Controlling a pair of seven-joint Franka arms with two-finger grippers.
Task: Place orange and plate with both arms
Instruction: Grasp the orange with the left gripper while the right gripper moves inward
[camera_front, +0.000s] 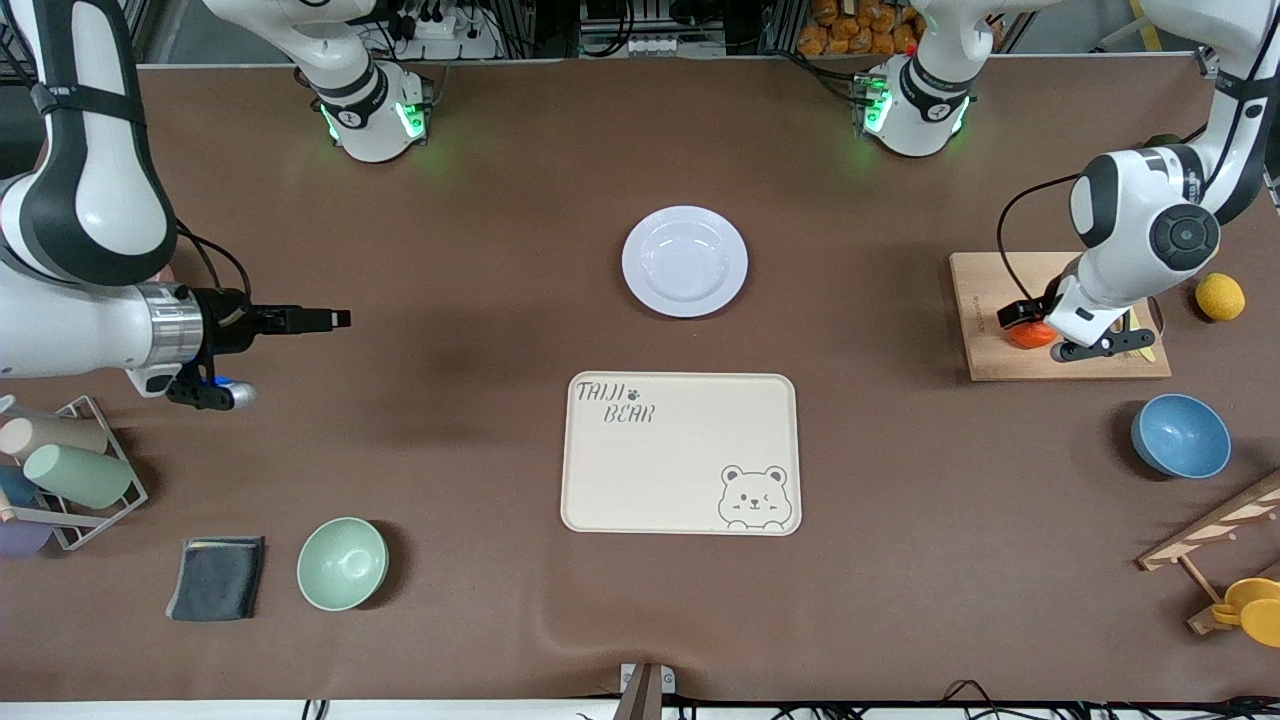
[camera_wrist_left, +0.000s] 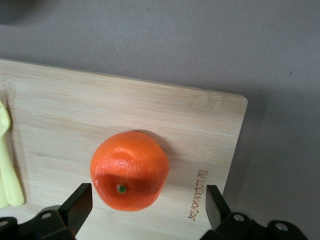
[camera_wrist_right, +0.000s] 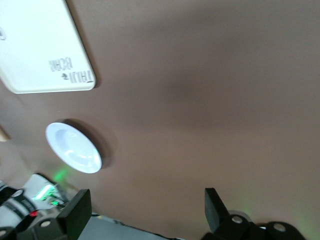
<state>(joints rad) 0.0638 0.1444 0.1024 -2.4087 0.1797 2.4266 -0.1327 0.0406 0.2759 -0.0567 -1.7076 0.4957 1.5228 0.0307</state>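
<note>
The left gripper's fingers are above the cutting board (camera_wrist_left: 65, 130) and stop short of the orange's middle, so the gripper has to move about 4 cm down and about 3 cm across toward the orange's middle (camera_wrist_left: 129, 167) before it closes on the orange.
The orange (camera_front: 1034, 336) sits on a wooden cutting board (camera_front: 1000, 290) toward the left arm's end of the table. My left gripper (camera_front: 1028, 320) is low over it and open. In the left wrist view the orange (camera_wrist_left: 130, 170) lies between the two fingers (camera_wrist_left: 76, 204) of my left gripper (camera_wrist_left: 147, 206), and neither finger touches it. The pale plate (camera_front: 685, 261) rests empty on the table, farther from the front camera than the cream tray (camera_front: 681, 453). My right gripper (camera_front: 335, 319) is open and empty, held tilted in the air toward the right arm's end; its wrist view (camera_wrist_right: 146, 209) shows the plate (camera_wrist_right: 73, 148) far off.
A yellow utensil (camera_front: 1140, 342) lies on the board beside the orange. A lemon (camera_front: 1220, 296) and a blue bowl (camera_front: 1181, 436) are near the board. A green bowl (camera_front: 342, 563), a grey cloth (camera_front: 216, 577) and a cup rack (camera_front: 70, 470) are at the right arm's end.
</note>
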